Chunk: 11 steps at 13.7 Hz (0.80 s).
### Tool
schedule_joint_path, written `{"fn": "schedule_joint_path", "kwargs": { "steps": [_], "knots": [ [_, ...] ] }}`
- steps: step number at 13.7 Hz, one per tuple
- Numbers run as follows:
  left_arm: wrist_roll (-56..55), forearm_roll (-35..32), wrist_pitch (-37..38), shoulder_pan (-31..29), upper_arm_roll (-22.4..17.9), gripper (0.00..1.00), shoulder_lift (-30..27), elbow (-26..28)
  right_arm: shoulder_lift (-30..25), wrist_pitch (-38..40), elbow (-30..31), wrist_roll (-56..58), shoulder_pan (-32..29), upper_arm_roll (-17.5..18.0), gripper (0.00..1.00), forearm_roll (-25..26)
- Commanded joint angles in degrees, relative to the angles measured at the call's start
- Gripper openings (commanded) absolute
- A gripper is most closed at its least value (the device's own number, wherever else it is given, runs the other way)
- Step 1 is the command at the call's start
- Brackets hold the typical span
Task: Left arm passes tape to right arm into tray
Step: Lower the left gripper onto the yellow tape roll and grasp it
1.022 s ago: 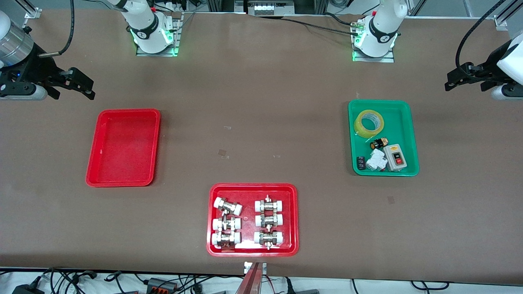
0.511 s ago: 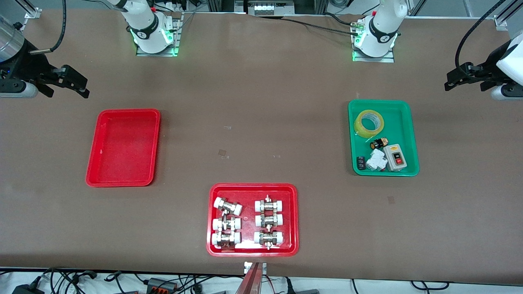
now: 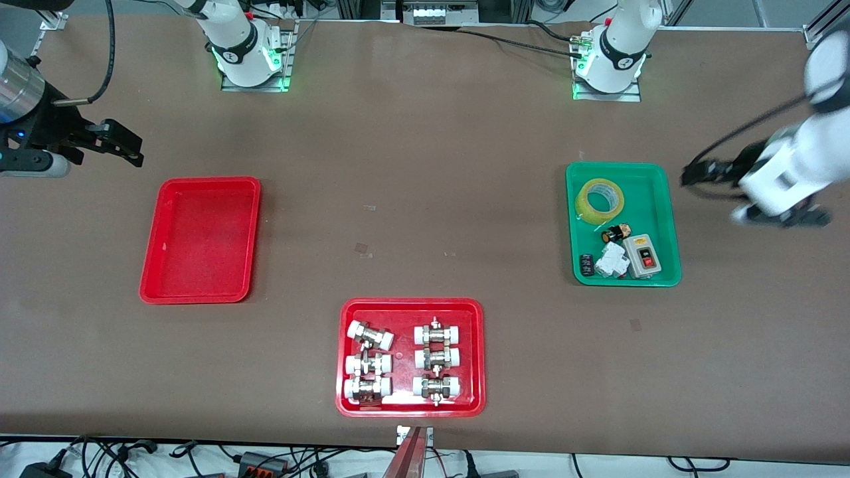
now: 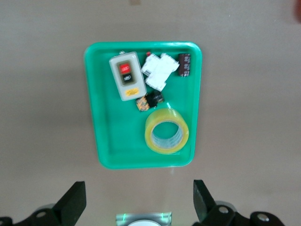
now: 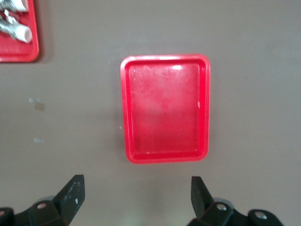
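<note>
The robot's left gripper needs to grab the yellow tape roll by its ring wall next, to pass it to the right gripper.
The tape lies flat in the green tray, at the tray's end nearest the robots' bases; it also shows in the left wrist view. My left gripper is open and empty, in the air just off the green tray's edge on the side toward the left arm's end of the table. Its fingers stand wide apart. The plain red tray is empty, as the right wrist view shows. My right gripper is open and empty, over the bare table near that tray's corner.
The green tray also holds a grey switch box, a white part and small dark parts. A second red tray with several white-capped metal fittings sits near the table's front edge. Brown table lies between the trays.
My left arm has swung down toward the green tray, and its gripper is now close beside the tray's edge. My right gripper has drawn back slightly toward the right arm's end of the table.
</note>
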<state>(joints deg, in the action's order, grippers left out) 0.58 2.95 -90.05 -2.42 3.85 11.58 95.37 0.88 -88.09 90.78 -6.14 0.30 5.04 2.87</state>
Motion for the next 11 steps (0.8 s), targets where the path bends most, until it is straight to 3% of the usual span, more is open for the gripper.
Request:
{"fn": "schedule_joint_path", "kwargs": {
  "steps": [1,4,7,11],
  "knots": [
    [0.04,0.74,-1.80,0.66,0.63,1.00,7.56,-1.06,0.08,2.57,-1.75,0.60,0.06,0.41,1.00,1.00],
    [0.04,0.65,-5.82,0.66,0.63,1.00,9.95,6.02,0.00,0.56,-1.66,0.07,0.06,0.32,1.00,0.39],
    [-0.05,0.65,-16.45,0.93,0.81,1.00,8.56,17.62,0.08,0.64,-1.57,-0.10,-0.03,0.32,1.00,0.30],
    [-0.05,0.65,-24.36,1.02,0.98,1.00,6.63,27.74,0.08,1.08,-1.66,-0.19,-0.03,0.32,1.00,0.30]
  ]
}}
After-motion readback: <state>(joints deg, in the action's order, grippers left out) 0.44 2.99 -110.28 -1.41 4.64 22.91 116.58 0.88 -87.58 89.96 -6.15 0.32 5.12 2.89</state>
